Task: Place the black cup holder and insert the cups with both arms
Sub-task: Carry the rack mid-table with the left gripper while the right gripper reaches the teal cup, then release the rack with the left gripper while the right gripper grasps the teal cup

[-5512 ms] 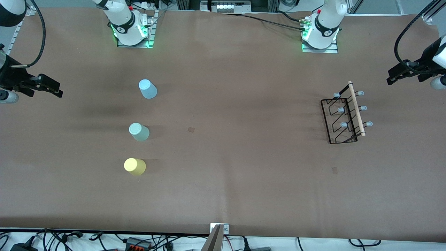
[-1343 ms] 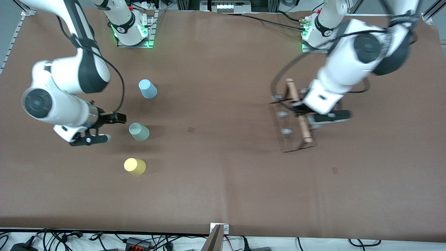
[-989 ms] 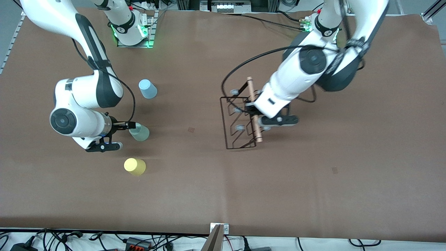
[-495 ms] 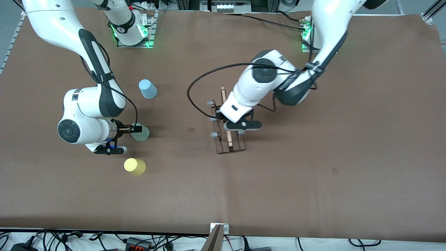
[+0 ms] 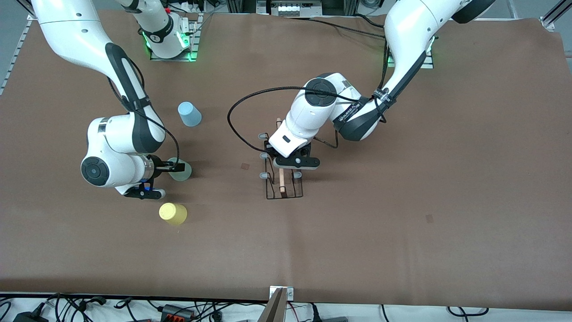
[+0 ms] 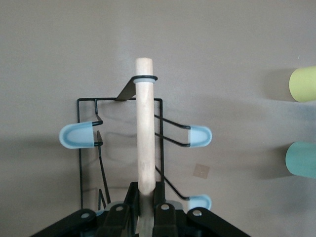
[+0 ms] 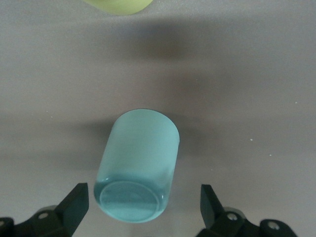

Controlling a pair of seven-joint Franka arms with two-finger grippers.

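Observation:
I should next grip the mint green cup by its side near its base with my right gripper, so the cup's opening stays free for the cup holder's peg (image 5: 262,136).
The black cup holder (image 5: 283,182) is at the middle of the table, held by its wooden rod (image 6: 144,128). My left gripper (image 5: 286,162) is shut on that rod, and the grip shows in the left wrist view (image 6: 146,203). The pale blue peg caps (image 6: 76,135) stick out on both sides. My right gripper (image 5: 175,170) is open around the mint green cup (image 5: 182,171), which stands upside down. In the right wrist view the cup (image 7: 140,158) sits between the spread fingers (image 7: 74,203), apart from both. The yellow cup (image 5: 172,213) stands nearer the front camera. The light blue cup (image 5: 189,114) stands farther from it.
The brown table cover (image 5: 402,201) runs wide and flat toward the left arm's end. Cables and a bracket (image 5: 280,304) lie along the table's front edge. The yellow cup (image 6: 303,84) and mint green cup (image 6: 302,159) also show in the left wrist view.
My left arm has carried the cup holder from its end of the table to the middle. My right gripper has come up to the mint green cup, fingers now either side of it.

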